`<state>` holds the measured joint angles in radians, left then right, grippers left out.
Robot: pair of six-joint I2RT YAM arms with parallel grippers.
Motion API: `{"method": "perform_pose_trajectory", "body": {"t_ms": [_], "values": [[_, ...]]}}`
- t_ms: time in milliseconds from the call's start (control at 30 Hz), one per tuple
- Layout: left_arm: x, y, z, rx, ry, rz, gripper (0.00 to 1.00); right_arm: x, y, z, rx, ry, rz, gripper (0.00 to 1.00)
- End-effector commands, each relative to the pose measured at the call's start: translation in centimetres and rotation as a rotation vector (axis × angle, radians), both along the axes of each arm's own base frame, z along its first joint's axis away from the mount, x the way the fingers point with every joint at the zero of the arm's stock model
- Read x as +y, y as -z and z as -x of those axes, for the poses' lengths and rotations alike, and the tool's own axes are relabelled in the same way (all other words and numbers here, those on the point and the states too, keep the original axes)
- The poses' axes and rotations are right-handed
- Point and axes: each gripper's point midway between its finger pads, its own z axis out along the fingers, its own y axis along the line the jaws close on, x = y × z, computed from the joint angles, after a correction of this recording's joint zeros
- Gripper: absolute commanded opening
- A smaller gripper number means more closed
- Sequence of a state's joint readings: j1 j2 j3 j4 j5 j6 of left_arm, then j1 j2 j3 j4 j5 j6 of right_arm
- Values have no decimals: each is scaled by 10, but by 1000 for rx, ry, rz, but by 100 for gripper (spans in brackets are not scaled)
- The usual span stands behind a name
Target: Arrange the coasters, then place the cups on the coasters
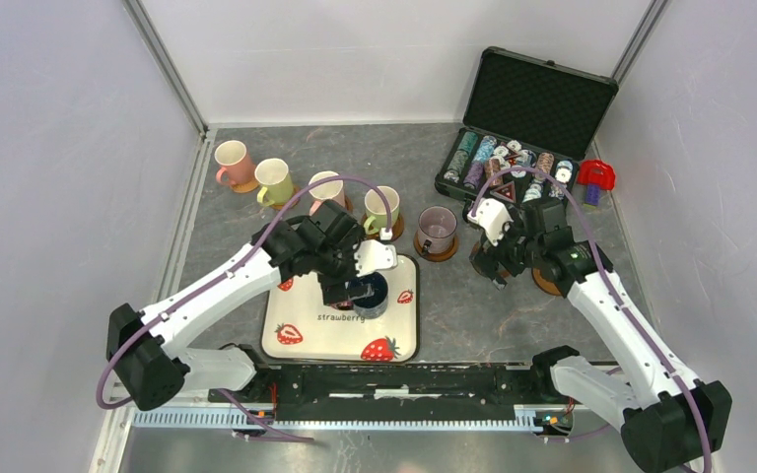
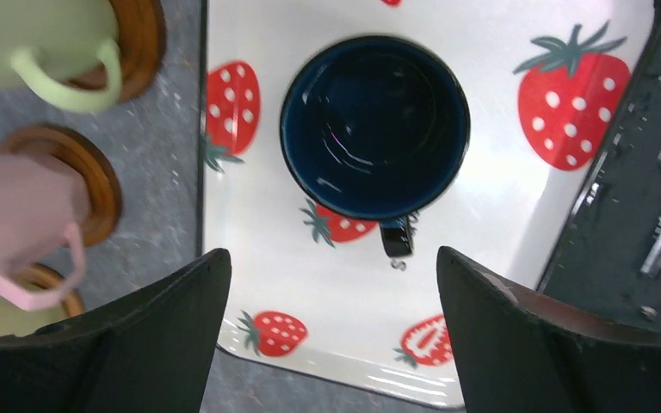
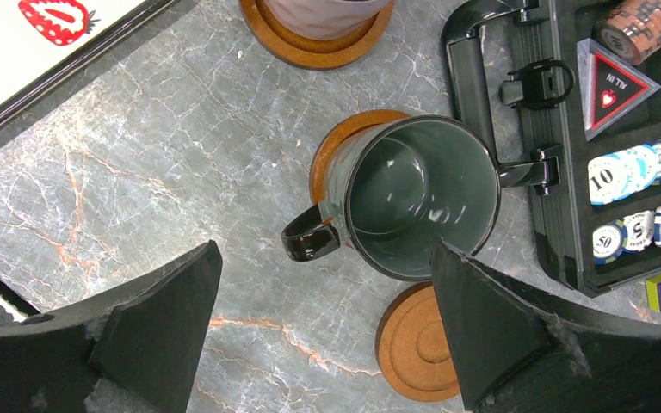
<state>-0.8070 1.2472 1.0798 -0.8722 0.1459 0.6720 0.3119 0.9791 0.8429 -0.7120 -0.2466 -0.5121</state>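
Next, my left gripper should grab the dark blue cup's (image 2: 374, 125) handle (image 2: 397, 237), leaving its base free for the bare coaster.
A dark blue cup (image 2: 374, 125) stands upright on the white strawberry tray (image 2: 499, 206), its handle toward my left gripper (image 2: 333, 258). That gripper hovers over it, open, with nothing between its fingers. My right gripper (image 3: 325, 249) is open above the grey table. Just beyond it, a dark grey-green cup (image 3: 417, 194) sits on a brown coaster (image 3: 344, 142). A bare orange-brown coaster (image 3: 417, 344) lies partly under the right finger. In the top view, several cups stand in a row on coasters, from a pink one (image 1: 232, 163) to a mauve one (image 1: 438, 229).
An open black case of poker chips (image 1: 522, 128) sits at the back right, close to the grey-green cup. A red object (image 1: 596, 175) lies beside it. The tray (image 1: 301, 335) lies near the front rail between the arms. White walls enclose the table.
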Motion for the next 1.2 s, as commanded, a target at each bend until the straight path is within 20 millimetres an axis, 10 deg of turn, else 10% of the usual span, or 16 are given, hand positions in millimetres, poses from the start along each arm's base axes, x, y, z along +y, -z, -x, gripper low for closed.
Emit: {"method": "perform_pose_trajectory", "body": {"t_ms": [0, 367, 800, 1167], "values": [[23, 7, 38, 214, -91, -43, 93, 4, -22, -12, -87, 30, -54, 98], [17, 56, 14, 159, -254, -24, 82, 21, -82, -44, -186, 143, -253, 98], [-1, 78, 0, 94, -335, 143, 45, -3, -100, -73, -206, 294, -310, 98], [-10, 35, -1, 39, -313, 270, 13, -17, -103, -75, -230, 328, -302, 98]]}}
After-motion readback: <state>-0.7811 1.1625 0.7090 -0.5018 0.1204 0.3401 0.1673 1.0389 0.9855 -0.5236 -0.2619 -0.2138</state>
